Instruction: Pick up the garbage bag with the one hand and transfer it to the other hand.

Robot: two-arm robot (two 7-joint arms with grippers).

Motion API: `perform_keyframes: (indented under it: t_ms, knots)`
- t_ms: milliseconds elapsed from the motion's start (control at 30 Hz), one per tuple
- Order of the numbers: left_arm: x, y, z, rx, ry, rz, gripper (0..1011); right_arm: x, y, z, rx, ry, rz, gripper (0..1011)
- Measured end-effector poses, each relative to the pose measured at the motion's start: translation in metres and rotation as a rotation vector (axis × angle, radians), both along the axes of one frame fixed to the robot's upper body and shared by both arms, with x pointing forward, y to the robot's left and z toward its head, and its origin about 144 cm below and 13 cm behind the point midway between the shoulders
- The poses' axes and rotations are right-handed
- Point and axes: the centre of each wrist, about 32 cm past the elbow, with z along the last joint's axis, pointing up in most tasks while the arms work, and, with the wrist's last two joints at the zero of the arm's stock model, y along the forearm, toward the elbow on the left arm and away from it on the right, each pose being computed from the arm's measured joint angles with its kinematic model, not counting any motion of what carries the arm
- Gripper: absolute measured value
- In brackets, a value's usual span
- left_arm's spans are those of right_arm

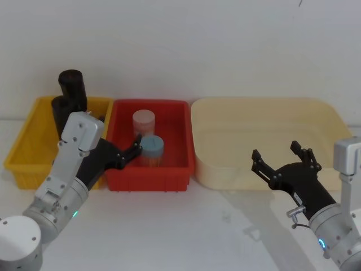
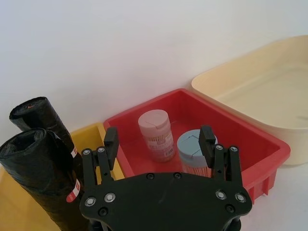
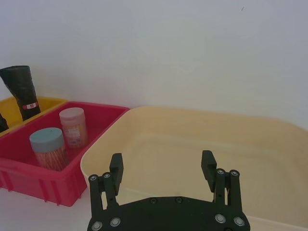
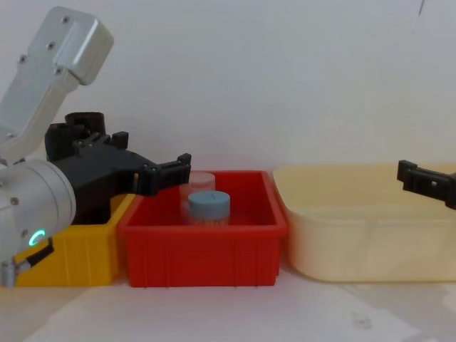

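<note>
My left gripper grabs the nearer garbage bag by its upper end [image 4: 61,144] [image 2: 32,156] next, since the yellow bin's sides close in around the bag's lower half.
Two black garbage bag rolls stand upright in the yellow bin [image 1: 22,144]: a taller one [image 1: 71,84] [image 2: 34,111] at the back and a nearer one [image 1: 61,108] [image 2: 41,168]. My left gripper [image 1: 134,147] [image 2: 159,139], on the arm with the teal ring, is open and holds nothing. It hovers over the wall between the yellow and red bins, just right of the rolls and apart from them. Open and holding nothing as well, my right gripper [image 1: 275,150] [image 3: 162,161], on the arm with the blue ring, hangs at the near rim of the cream tub [image 1: 225,169].
The red bin [image 1: 180,169] between the yellow bin and the tub holds a pink-lidded jar [image 1: 143,120] and a blue-lidded jar [image 1: 152,147]. A white wall rises close behind all three containers. White tabletop lies in front of them.
</note>
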Motion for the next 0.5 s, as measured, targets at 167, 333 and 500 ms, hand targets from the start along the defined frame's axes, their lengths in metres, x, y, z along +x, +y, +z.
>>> perform_keyframes:
  t_ms: [167, 333, 500]
  knots:
    - [0.0000, 0.0000, 0.0000, 0.000, 0.000, 0.000, 1002, 0.0000, 0.0000, 0.0000, 0.000, 0.000, 0.000, 1002]
    - [0.0000, 0.0000, 0.0000, 0.000, 0.000, 0.000, 1002, 0.0000, 0.0000, 0.0000, 0.000, 0.000, 0.000, 1001]
    - [0.0000, 0.0000, 0.0000, 0.000, 0.000, 0.000, 1002, 0.0000, 0.0000, 0.0000, 0.000, 0.000, 0.000, 1001]
